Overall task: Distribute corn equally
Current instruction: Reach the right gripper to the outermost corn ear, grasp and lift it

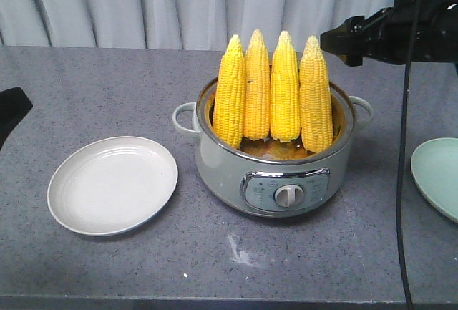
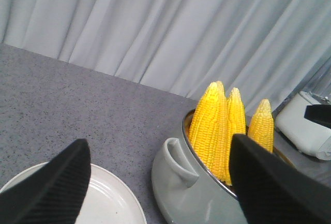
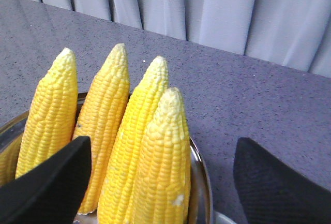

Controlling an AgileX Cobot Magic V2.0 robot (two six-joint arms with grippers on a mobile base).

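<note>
My right gripper grabs the rightmost cob by its upper part below the cob's tip [image 1: 313, 66] next, to share the corn equally between the plates.
Several corn cobs [image 1: 272, 95] stand upright, tips up, in a grey-green electric pot [image 1: 222, 167] at the table's middle. My right gripper [image 1: 336, 41] hovers open at the upper right, level with the cob tips and just right of the rightmost one. In the right wrist view the nearest cob [image 3: 160, 167] sits between the spread fingers of the right gripper [image 3: 164, 144], untouched. My left gripper [image 2: 160, 146] is open above the table left of the pot; only a black edge of it [image 1: 11, 109] shows in the front view. Its view takes in the corn [image 2: 212, 125] and the pot's handle [image 2: 181, 167].
A white plate [image 1: 112, 184] lies left of the pot, and a pale green plate [image 1: 438, 174] is cut off by the right edge. A black cable [image 1: 402, 181] hangs from the right arm. A white object [image 2: 302, 125] sits beyond the pot. Curtains hang behind the table.
</note>
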